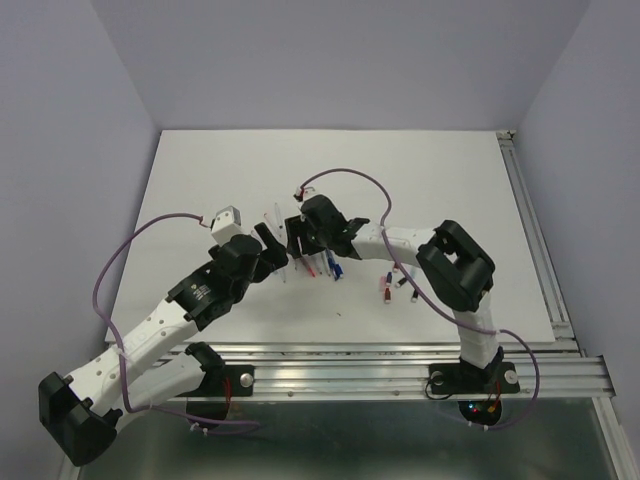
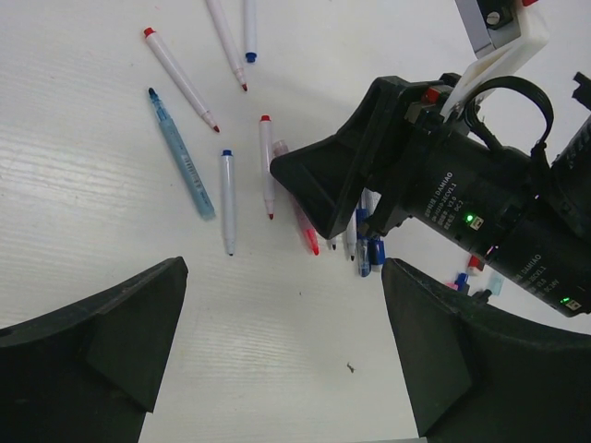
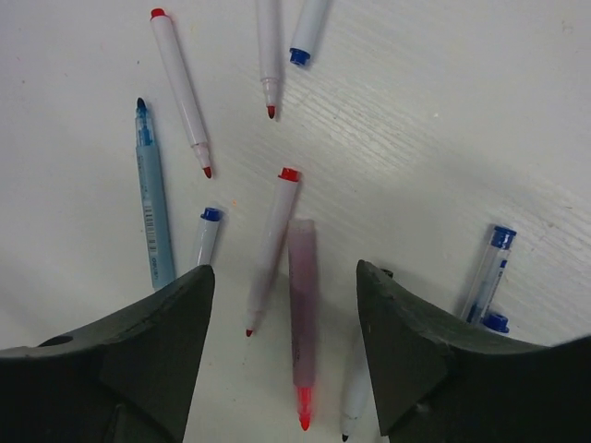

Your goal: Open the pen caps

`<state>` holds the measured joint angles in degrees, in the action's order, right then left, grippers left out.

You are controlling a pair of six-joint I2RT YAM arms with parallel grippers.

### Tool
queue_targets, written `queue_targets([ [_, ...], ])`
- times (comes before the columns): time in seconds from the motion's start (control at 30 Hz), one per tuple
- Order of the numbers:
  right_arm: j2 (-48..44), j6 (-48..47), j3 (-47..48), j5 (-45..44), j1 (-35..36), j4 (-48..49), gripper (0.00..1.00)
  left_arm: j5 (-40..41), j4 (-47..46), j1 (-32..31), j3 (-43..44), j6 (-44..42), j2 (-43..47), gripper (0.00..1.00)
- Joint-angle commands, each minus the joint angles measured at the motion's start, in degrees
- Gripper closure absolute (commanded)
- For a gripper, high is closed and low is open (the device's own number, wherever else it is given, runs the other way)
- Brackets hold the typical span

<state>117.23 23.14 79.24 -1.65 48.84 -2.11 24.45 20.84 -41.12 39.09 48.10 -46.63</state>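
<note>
Next, the right gripper grabs the clear pen near its blue end (image 3: 490, 267) to open it. The pen's opposite end with the cap stays for the left gripper.
Several pens lie loose on the white table (image 1: 200, 200), between my two grippers. In the right wrist view my right gripper (image 3: 284, 277) is open and hovers over a pink-barrelled pen with a bare red tip (image 3: 302, 318). A white pen with a red end (image 3: 271, 245) lies beside it. A clear pen with a blue end (image 3: 489, 268) lies to the right. My left gripper (image 2: 284, 277) is open and empty over bare table, just short of the pens (image 2: 227, 201). It faces the right gripper (image 2: 319, 180). Small loose pen caps (image 1: 390, 285) lie right of the pens.
A light-blue marker (image 2: 181, 154) and more white pens (image 2: 180, 78) lie further out. Red and blue caps (image 2: 466, 272) show beside the right arm. The right arm's purple cable (image 1: 345, 175) loops above the pens. The aluminium rail (image 1: 400, 355) runs along the near edge.
</note>
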Motion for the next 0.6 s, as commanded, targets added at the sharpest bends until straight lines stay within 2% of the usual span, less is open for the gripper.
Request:
queue_targets([
  [0.0,-5.7,-0.5,1.9,-2.5,0.5,-0.1,0.29,1.2,-1.0,0.3,-0.2,-0.5,1.5,0.01],
  [0.07,-6.7,-1.1,1.6,-5.6,0.4,-1.2,0.23,1.0,-1.1,0.3,-0.3,-0.5,1.7,0.01],
  [0.1,-6.9,-1.3,1.7,-6.9,0.5,-1.8,0.14,1.0,-1.2,0.2,-0.5,-0.4,1.8,0.01],
  [0.2,-5.8,-2.3,3.4,-12.0,0.5,-5.0,0.00,0.3,-1.7,0.2,-0.7,-0.5,1.9,0.01],
  [0.43,-0.9,0.5,9.6,-24.1,-1.4,-12.7,0.01,-0.3,-1.7,0.2,-0.6,-0.8,2.1,0.01],
  [0.53,0.2,-0.2,10.2,-23.9,-2.0,-12.3,0.11,-0.5,-2.0,0.3,-0.7,-1.0,2.2,0.01],
  [0.57,0.4,-0.5,10.2,-23.6,-2.2,-11.6,0.18,-0.8,-2.2,0.3,-0.8,-1.1,2.2,0.01],
])
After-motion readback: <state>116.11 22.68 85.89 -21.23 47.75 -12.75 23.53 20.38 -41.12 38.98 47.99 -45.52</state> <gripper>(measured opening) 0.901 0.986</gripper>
